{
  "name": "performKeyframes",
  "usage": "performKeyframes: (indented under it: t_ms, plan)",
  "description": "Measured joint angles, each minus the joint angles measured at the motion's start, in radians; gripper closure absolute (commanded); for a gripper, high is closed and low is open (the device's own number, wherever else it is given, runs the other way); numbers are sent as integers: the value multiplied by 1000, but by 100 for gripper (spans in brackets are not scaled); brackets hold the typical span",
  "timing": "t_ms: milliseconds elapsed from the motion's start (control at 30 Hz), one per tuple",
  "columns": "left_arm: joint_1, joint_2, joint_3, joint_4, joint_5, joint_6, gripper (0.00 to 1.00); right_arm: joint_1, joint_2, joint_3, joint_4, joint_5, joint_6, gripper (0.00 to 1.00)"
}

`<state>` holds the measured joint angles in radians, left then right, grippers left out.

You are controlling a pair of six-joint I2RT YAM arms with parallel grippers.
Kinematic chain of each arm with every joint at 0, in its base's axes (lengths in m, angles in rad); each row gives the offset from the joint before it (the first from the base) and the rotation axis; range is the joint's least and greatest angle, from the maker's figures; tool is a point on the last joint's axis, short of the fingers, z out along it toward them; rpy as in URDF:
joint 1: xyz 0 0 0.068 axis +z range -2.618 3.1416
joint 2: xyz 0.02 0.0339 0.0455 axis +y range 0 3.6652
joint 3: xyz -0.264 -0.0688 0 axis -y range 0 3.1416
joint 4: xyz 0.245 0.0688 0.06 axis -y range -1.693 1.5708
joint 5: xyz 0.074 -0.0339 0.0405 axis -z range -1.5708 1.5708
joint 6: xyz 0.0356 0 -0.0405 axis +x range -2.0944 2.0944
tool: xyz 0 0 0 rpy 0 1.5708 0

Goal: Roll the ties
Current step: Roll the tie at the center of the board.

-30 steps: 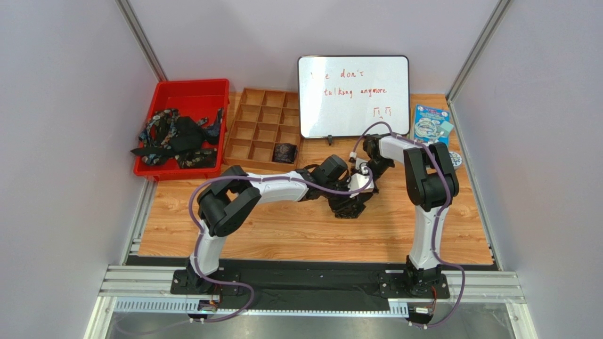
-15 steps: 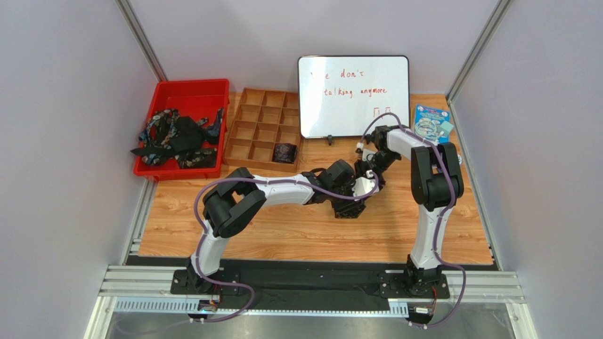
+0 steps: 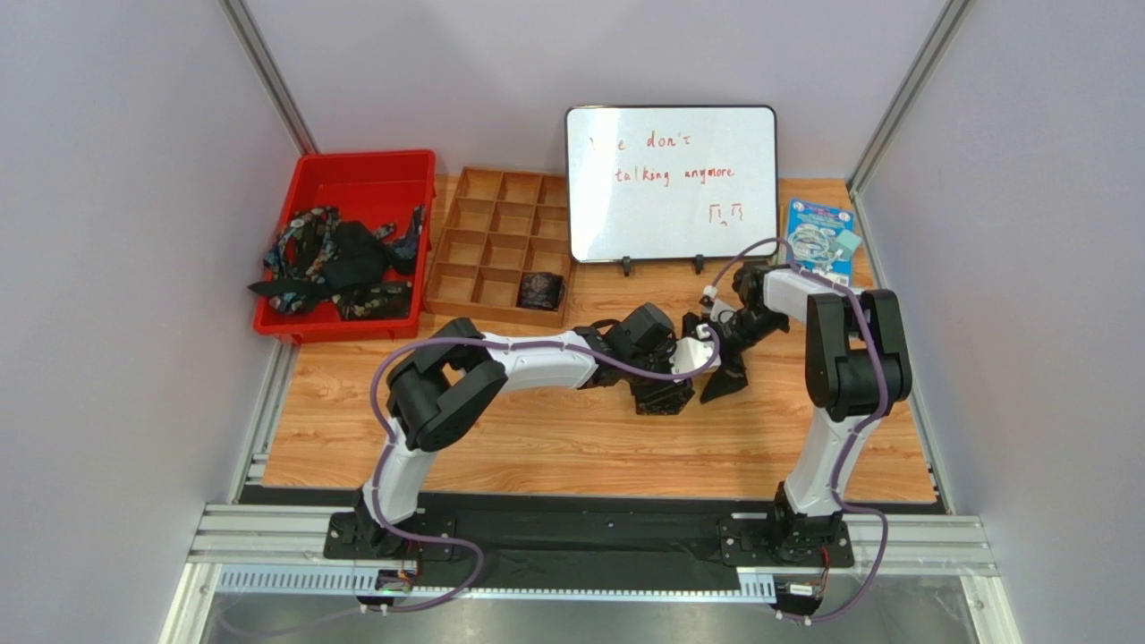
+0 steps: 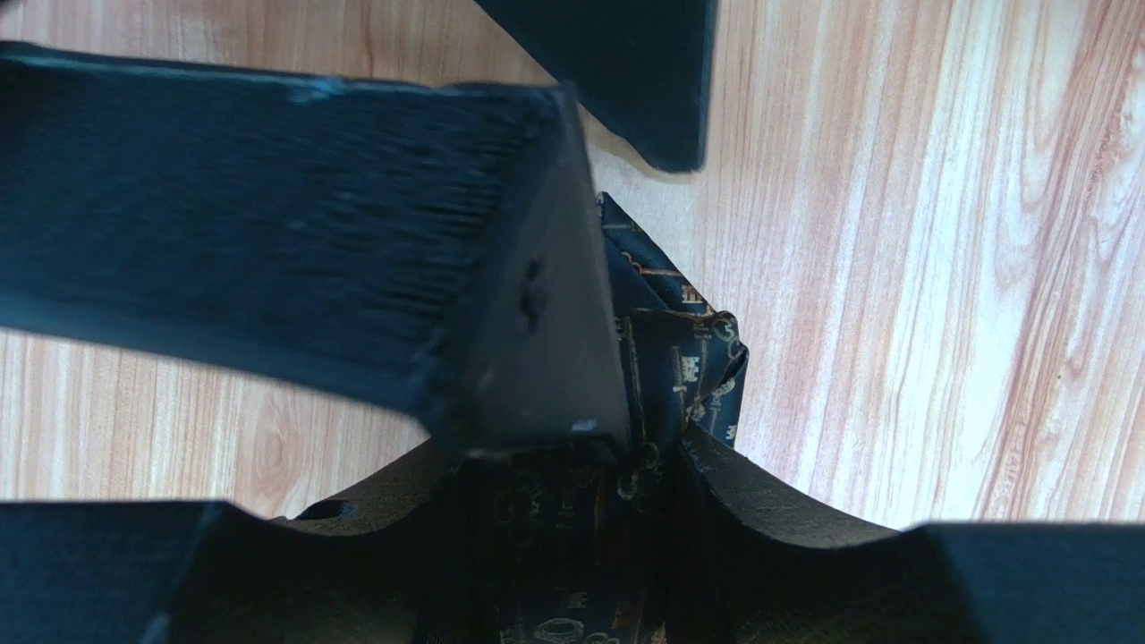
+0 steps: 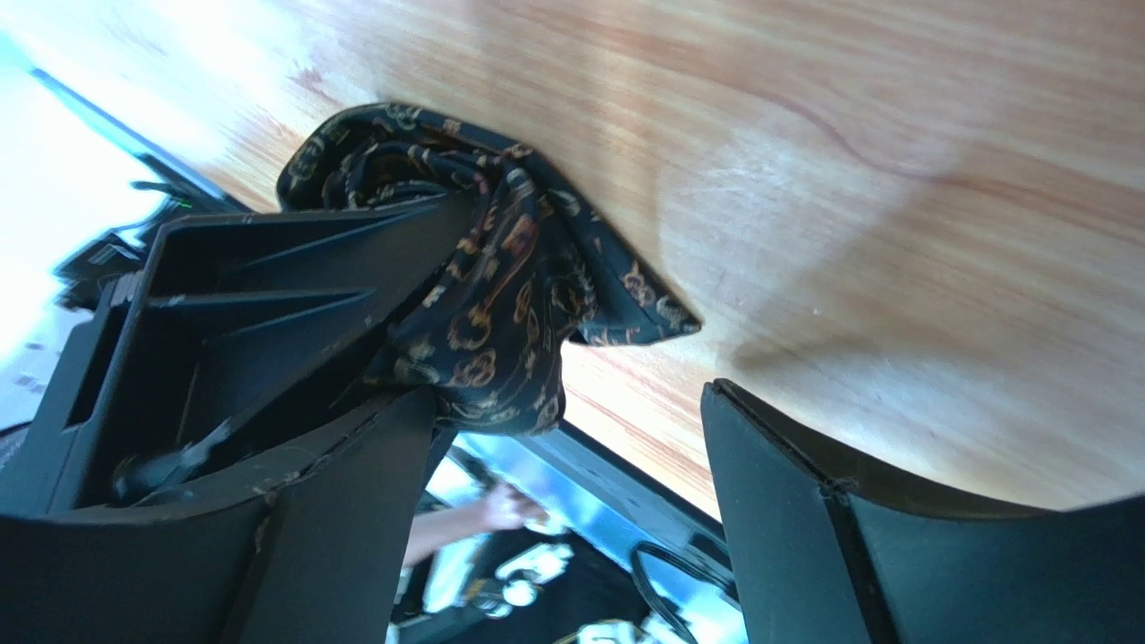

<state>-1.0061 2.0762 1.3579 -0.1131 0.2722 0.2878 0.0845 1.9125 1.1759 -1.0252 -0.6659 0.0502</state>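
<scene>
I need to grab the outer layers of the coil next with my right gripper, at the side with the loose end, so the tie stays rolled to set in the tray.
A dark tie (image 4: 679,369) with a gold pattern is bunched into a small coil on the wooden table. My left gripper (image 4: 578,470) is shut on it, with fabric filling the gap between its fingers. In the right wrist view the same coil (image 5: 504,289) sits in the left gripper's black fingers (image 5: 242,322). My right gripper (image 5: 565,403) stands open just beside the coil with nothing between its fingers. From above, the left gripper (image 3: 661,387) and right gripper (image 3: 716,356) meet at the table's middle. More ties (image 3: 329,255) lie tangled in the red bin.
A red bin (image 3: 352,172) stands at the back left. Next to it is a wooden compartment tray (image 3: 500,242) with one rolled tie (image 3: 542,289) in a near cell. A whiteboard (image 3: 669,181) stands at the back. A blue packet (image 3: 817,235) lies at the back right.
My right gripper has gone from shut to open, let go of the tie, and drawn back to the right. The left gripper keeps its hold and has barely moved.
</scene>
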Motion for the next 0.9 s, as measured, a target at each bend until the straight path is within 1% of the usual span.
performKeyframes:
  t_ms: [200, 300, 333, 433, 500, 633, 700, 900]
  plan:
    - [1, 0, -1, -1, 6, 6, 79, -17, -28, -90, 122, -62, 79, 23]
    - [4, 0, -2, -1, 9, 6, 79, -18, -34, -109, 156, -81, 102, 28]
    - [5, 0, -2, -1, 11, 6, 79, -18, -34, -113, 166, -89, 108, 31]
    - [10, 0, -3, -2, 17, 6, 79, -17, -27, -117, 184, -105, 121, 34]
    - [11, 0, -3, -2, 18, 6, 79, -16, -18, -117, 190, -113, 127, 34]
    - [15, 0, -3, -2, 24, 6, 80, -27, -18, -117, 188, -115, 128, 30]
    - [16, 0, -4, -1, 27, 6, 80, -43, -27, -129, 196, -112, 129, 30]
    - [18, 0, -5, 3, 32, 5, 80, -83, -78, -188, 284, -123, 155, 29]
